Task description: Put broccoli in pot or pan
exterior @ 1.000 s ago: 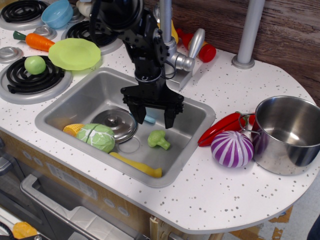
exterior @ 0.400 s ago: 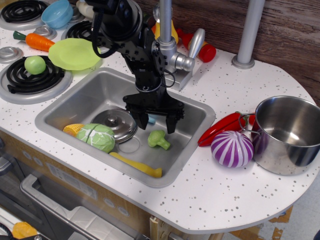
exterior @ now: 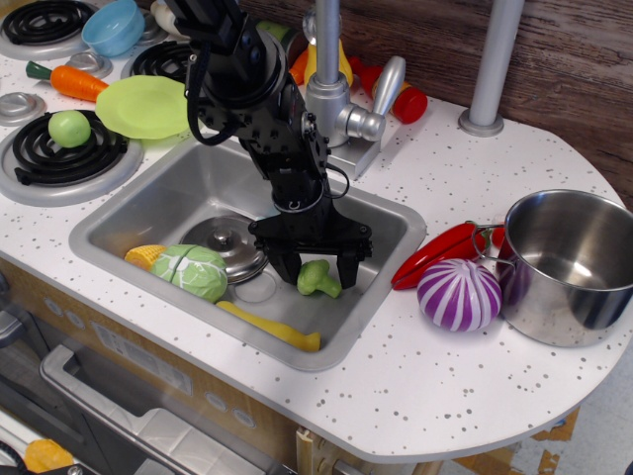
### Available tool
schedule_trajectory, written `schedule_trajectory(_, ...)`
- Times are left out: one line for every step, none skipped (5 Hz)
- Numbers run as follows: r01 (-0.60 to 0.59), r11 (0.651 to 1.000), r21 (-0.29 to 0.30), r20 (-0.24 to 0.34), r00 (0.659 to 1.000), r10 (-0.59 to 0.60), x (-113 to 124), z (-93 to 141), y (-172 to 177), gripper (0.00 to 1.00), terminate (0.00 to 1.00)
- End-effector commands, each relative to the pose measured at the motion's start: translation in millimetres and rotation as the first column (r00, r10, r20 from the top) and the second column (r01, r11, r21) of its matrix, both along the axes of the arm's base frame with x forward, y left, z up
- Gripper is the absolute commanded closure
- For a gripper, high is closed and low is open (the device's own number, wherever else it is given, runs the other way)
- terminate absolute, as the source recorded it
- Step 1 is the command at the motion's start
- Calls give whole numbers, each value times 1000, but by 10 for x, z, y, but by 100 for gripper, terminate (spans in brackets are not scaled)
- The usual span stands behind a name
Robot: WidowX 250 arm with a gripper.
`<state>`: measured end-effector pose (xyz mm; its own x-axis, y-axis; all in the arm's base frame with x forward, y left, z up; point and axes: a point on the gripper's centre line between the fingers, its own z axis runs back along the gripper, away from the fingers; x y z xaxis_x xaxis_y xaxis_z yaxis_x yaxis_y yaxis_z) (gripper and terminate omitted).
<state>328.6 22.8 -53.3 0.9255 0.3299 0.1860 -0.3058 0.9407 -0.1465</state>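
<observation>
Next, my gripper grips the small light-green broccoli by its rounded floret head (exterior: 314, 275), to put the broccoli in the steel pot (exterior: 569, 262).
The broccoli (exterior: 318, 278), a small light-green floret, lies on the floor of the steel sink (exterior: 188, 188). My black gripper (exterior: 318, 274) is open and lowered into the sink, with one finger on each side of the broccoli. Whether the fingers touch it I cannot tell. The pot (exterior: 566, 265), large, shiny and empty, stands on the counter at the far right, well away from the gripper.
In the sink also lie a round green cabbage (exterior: 194, 271), a steel lid (exterior: 226, 243), corn (exterior: 144, 256) and a yellow banana (exterior: 269, 328). A purple-striped onion (exterior: 458, 294) and a red pepper (exterior: 440, 253) sit between sink and pot. The faucet (exterior: 331, 79) stands behind.
My gripper has moved down and slightly right inside the sink, from above the lid's edge to straddling the broccoli. The broccoli has moved slightly to the right.
</observation>
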Motion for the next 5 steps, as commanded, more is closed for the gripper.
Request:
schedule_trajectory(18, 1000, -9, 36, 999, -18, 62, -22, 73, 100, 0)
schedule_trajectory(-6, 1000, 13, 30, 1000, 6, 72, 11, 43, 100, 0)
schedule_trajectory(25, 998, 60, -3, 1000, -25, 123, 313, 18, 100, 0)
schedule_trajectory(22, 988, 156, -37, 999, -16, 104, 795, -138, 100, 0)
schedule_trajectory(43, 976, 212, -54, 998, -32, 100, 1247, -421, 100, 0)
